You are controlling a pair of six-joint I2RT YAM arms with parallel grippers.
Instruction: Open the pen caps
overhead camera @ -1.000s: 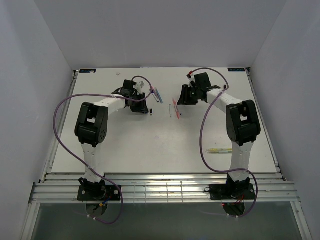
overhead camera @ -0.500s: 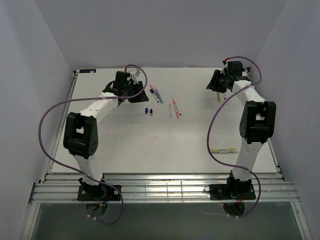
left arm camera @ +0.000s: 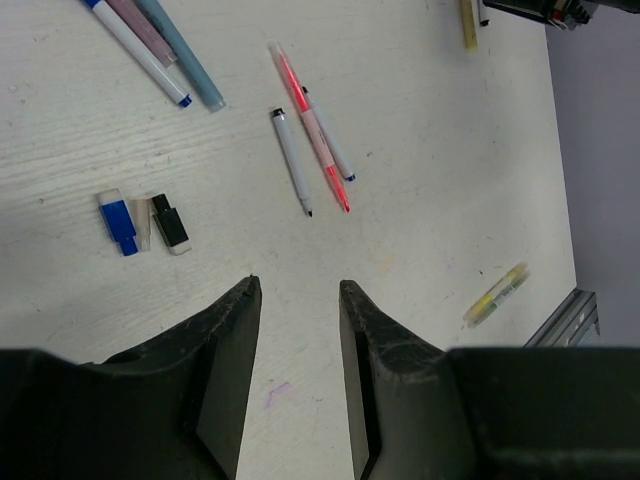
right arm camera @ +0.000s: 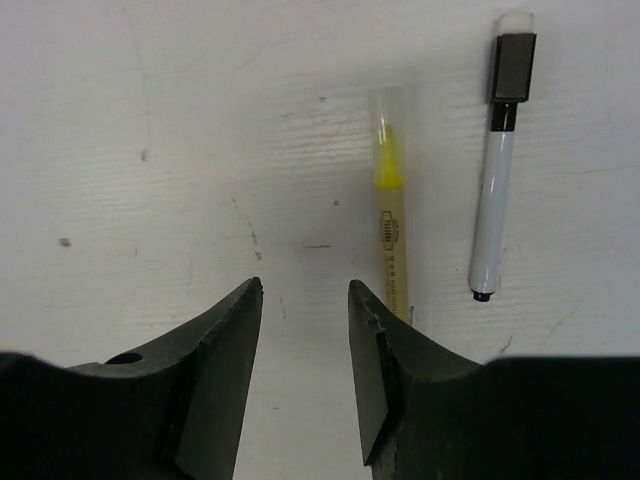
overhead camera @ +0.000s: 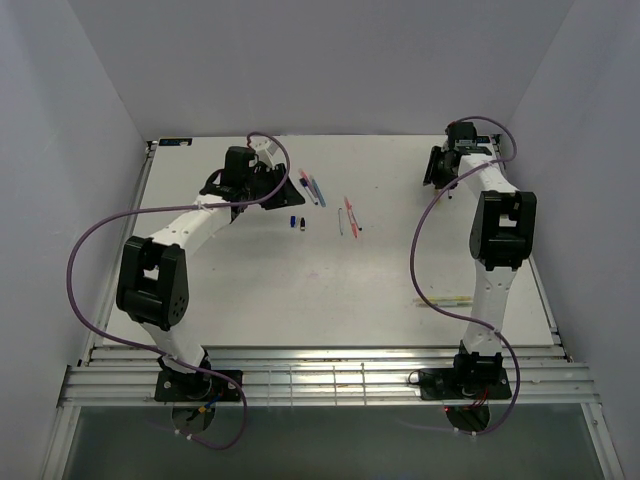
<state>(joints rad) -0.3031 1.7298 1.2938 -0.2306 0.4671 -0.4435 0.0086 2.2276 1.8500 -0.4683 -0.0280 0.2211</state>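
The right gripper grabs the yellow pen by its body (overhead camera: 438, 203) (right arm camera: 393, 248) next, which leaves the pen's clear cap free for the left gripper to open.
My left gripper (left arm camera: 298, 288) is open and empty above bare table. Ahead of it to the left lie a blue pen cap (left arm camera: 120, 222) and a black pen cap (left arm camera: 170, 222), side by side and off any pen. Further ahead lie two white pens (left arm camera: 293, 162) and a pink pen (left arm camera: 322, 140); more pens (left arm camera: 150, 45) lie at top left. My right gripper (right arm camera: 305, 285) is open and empty at the back right (overhead camera: 438, 170). Just to the right of its fingers lies a yellow pen (right arm camera: 390, 205) with a clear cap. Beside that is a white pen (right arm camera: 495, 210) with a black cap (right arm camera: 512, 67) on its far end.
Two yellow-green pens lie side by side near the front right, by the right arm's lower link. Purple cables loop off both arms. White walls close in the table on three sides, and a metal rail (overhead camera: 320, 375) runs along the near edge.
My right gripper has swung from the table's middle to the back right corner. My left gripper has risen up, away from the caps. Both have stayed open.
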